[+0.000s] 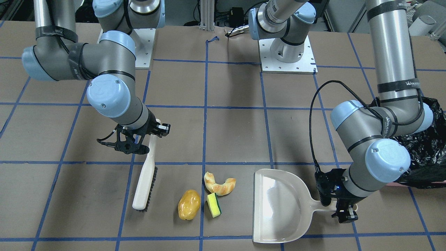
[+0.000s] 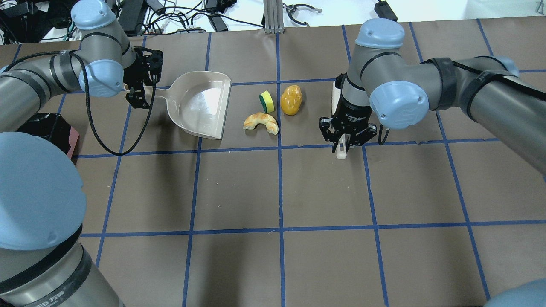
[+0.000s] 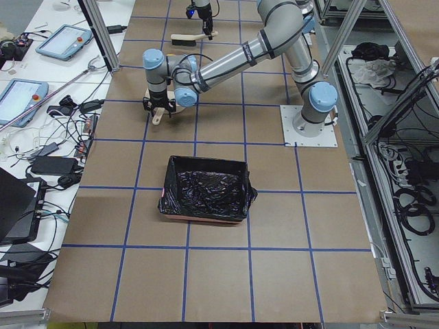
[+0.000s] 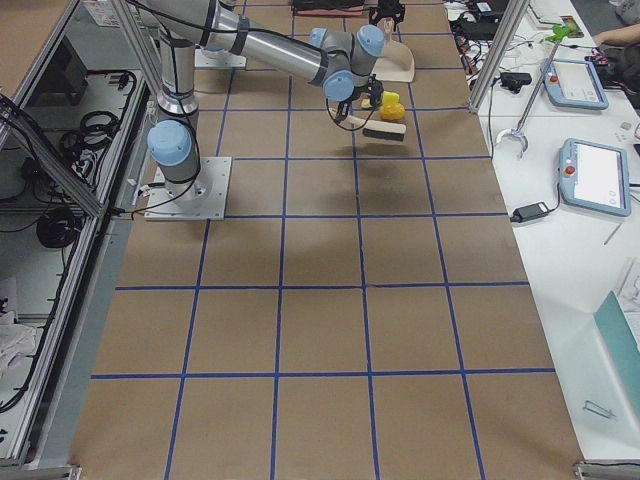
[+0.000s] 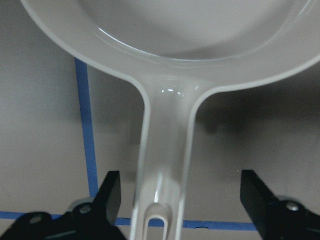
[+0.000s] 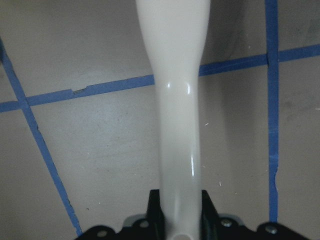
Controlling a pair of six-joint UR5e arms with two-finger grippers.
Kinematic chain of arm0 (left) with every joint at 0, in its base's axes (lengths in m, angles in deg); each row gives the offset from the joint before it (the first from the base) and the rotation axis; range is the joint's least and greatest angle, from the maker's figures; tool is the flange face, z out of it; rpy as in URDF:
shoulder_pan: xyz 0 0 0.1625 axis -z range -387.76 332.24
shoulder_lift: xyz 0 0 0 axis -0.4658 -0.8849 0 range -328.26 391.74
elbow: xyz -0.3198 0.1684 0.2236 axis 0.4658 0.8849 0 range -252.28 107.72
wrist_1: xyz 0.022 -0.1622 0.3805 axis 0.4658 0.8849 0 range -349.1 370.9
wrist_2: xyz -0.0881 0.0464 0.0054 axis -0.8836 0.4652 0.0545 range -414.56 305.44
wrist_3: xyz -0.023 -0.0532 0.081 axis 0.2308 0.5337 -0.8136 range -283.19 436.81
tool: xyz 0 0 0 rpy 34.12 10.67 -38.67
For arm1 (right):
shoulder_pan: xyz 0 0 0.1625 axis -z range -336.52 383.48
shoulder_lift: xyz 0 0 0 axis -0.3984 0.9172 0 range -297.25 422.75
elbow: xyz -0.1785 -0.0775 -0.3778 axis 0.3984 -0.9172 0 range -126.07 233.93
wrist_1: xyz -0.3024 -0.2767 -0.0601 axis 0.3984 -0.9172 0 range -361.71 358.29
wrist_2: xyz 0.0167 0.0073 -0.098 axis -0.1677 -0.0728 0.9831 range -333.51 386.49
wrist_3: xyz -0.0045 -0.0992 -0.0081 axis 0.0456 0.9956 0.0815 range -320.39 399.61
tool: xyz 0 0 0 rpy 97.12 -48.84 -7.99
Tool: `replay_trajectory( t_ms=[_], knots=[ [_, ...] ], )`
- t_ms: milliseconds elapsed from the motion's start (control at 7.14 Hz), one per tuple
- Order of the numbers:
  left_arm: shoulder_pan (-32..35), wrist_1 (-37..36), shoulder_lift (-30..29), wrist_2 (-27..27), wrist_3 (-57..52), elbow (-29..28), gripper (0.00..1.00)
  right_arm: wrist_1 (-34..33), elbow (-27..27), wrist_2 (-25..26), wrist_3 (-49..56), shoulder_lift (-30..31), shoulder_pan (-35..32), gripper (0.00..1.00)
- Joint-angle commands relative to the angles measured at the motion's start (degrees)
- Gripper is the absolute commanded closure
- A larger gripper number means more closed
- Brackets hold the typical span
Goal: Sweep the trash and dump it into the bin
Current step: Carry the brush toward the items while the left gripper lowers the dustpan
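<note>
My left gripper's open fingers are far narrower than the dustpan's pan. So my left gripper should grab the dustpan by its narrow handle (image 1: 325, 205) (image 5: 165, 150) next.
The trash lies together on the table: a potato (image 1: 189, 204), a croissant piece (image 1: 220, 184) and a yellow-green sponge (image 1: 214, 205). They also show in the overhead view: potato (image 2: 291, 99), croissant (image 2: 261, 121), sponge (image 2: 267, 101). My right gripper (image 1: 153, 134) is shut on the handle of the beige brush (image 1: 144, 181), whose bristles face the trash from a short way off. My left gripper (image 1: 343, 209) is open, its fingers (image 5: 107, 195) on either side of the dustpan (image 1: 278, 205) handle without touching it. The dustpan's mouth faces the trash. The bin (image 3: 206, 188) stands behind my left arm.
The bin's black bag (image 1: 425, 153) shows well in from the table edge beside my left elbow. The table is brown paper with blue tape grid lines (image 2: 279, 187). Both arm bases (image 1: 287, 55) sit at the robot's side of the table.
</note>
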Motion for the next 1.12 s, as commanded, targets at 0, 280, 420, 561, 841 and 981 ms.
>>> replay_trajectory(
  t_ms=[0, 280, 420, 561, 841, 981],
  knots=[
    [0.0, -0.2, 0.0, 0.0, 0.0, 0.0, 0.37, 0.1, 0.0, -0.4, -1.8, -0.1, -1.3, 1.00],
    [0.0, -0.5, 0.0, 0.1, -0.1, 0.0, 0.70, -0.1, 0.0, -0.6, -2.6, -1.2, -2.7, 1.00],
    [0.0, -0.5, 0.0, 0.1, -0.1, 0.0, 0.81, 0.0, 0.0, -2.2, -2.8, -1.4, -3.6, 1.00],
    [0.0, -0.5, 0.0, 0.1, -0.1, 0.0, 0.81, 0.0, 0.0, -2.3, -2.8, -1.5, -3.8, 1.00],
    [0.2, -0.5, 0.2, 0.2, -0.8, 0.0, 0.85, -0.7, 0.0, -2.4, -6.7, -1.6, -4.7, 1.00],
    [1.0, -0.4, 0.6, 0.2, -1.4, 0.0, 0.85, -0.8, 0.0, -2.4, -6.8, -1.7, -4.9, 1.00]
  ],
)
